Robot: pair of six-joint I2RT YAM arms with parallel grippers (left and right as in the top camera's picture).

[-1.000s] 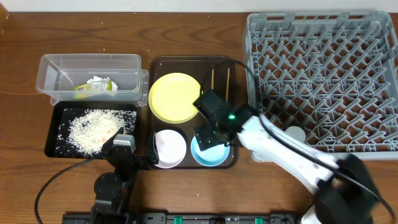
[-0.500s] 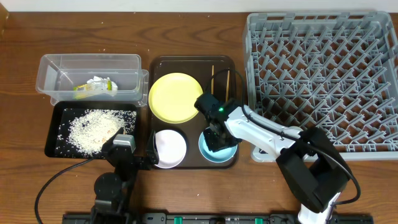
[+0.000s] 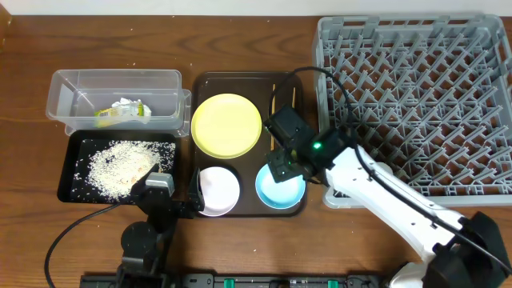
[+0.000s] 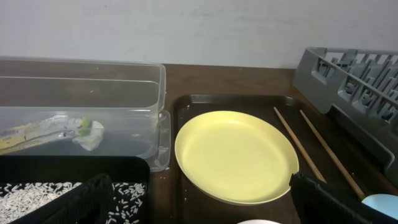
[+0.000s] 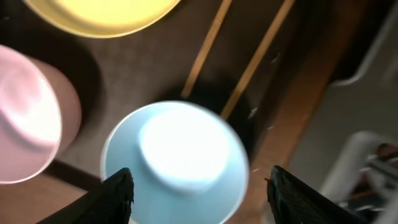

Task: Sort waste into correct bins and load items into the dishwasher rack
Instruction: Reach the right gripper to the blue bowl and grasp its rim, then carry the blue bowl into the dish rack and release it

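My right gripper grabs the rim of the light blue bowl [image 3: 282, 190] on the rack-facing side next, to tilt the bowl into the dishwasher rack.
The light blue bowl [image 3: 282, 190] and the white-pinkish bowl [image 3: 218, 190] sit at the front of the brown serving tray [image 3: 240, 80], behind them the yellow plate [image 3: 226, 124] and two chopsticks [image 3: 273, 100]. My right gripper [image 3: 282, 166] hovers open over the blue bowl [image 5: 177, 162], jaws either side of it [image 5: 211, 199], not touching. My left gripper [image 4: 214, 205] is open and empty, low at the table's front, facing the plate [image 4: 235, 155]. Rice [image 3: 120, 166] lies in the black tray [image 3: 68, 172]. The wrapper [image 3: 122, 112] lies in the clear tub [image 3: 112, 80]. The rack [image 3: 416, 104] stands to the right.
The rack's near left corner [image 3: 328, 192] is just right of the blue bowl, under my right arm. The pink bowl [image 5: 28, 124] sits close to the left of the blue bowl. The left arm's base [image 3: 148, 232] stands at the front edge.
My right arm has swung and the gripper has shifted slightly up and right over the blue bowl, which moved a little to the right on the tray. The left arm has not moved.
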